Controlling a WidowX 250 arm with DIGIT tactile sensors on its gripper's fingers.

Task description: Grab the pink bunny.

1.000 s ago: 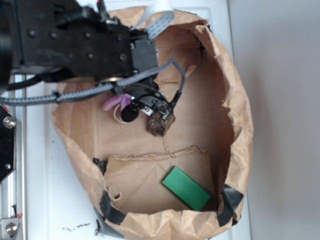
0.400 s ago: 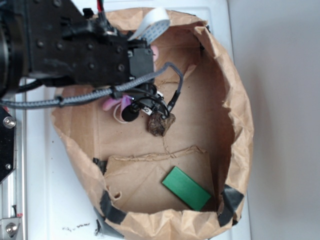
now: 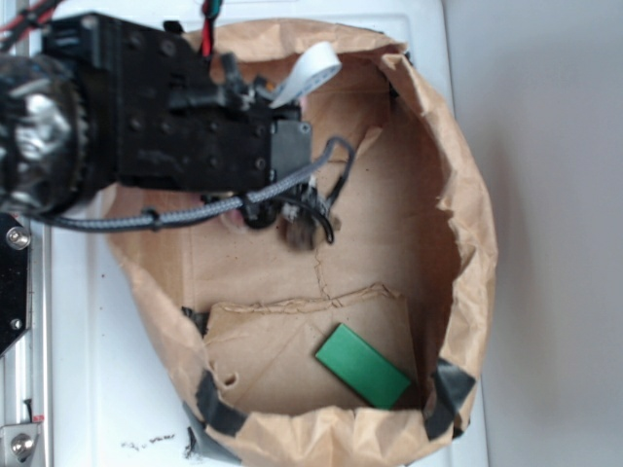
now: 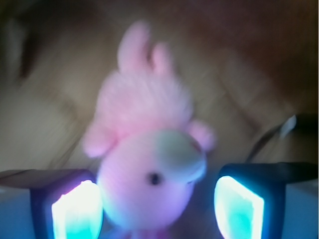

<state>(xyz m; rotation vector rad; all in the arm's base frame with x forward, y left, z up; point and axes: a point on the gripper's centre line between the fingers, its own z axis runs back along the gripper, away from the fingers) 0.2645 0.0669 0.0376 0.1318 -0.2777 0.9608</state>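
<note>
My gripper needs to close on the bunny point(image 4: 149, 149) now. My glowing fingers are on both sides of its head point(image 4: 147, 181) in the wrist view, so they would hold it.
The wrist view is filled by the pink bunny point(image 4: 149, 149), blurred and very close, lying on brown paper with its whitish face and one dark eye toward the camera. Its head sits between the two glowing pads point(image 4: 77, 211) of my gripper point(image 4: 157, 209). The left pad is at its cheek and a gap remains on the right. The jaws are open. In the exterior view my gripper point(image 3: 268, 219) is down inside the paper bag point(image 3: 467, 224), and the arm hides nearly all of the bunny.
A brown lumpy object point(image 3: 297, 233) lies right beside the gripper, partly covered by cables. A flat green block point(image 3: 362, 367) rests at the bag's near right. The bag's crumpled paper walls ring the work area.
The arm has shifted and sunk over the bunny. The purple-pink object with a white loop seen at the gripper's left before is now mostly covered, and the brown object is more hidden.
</note>
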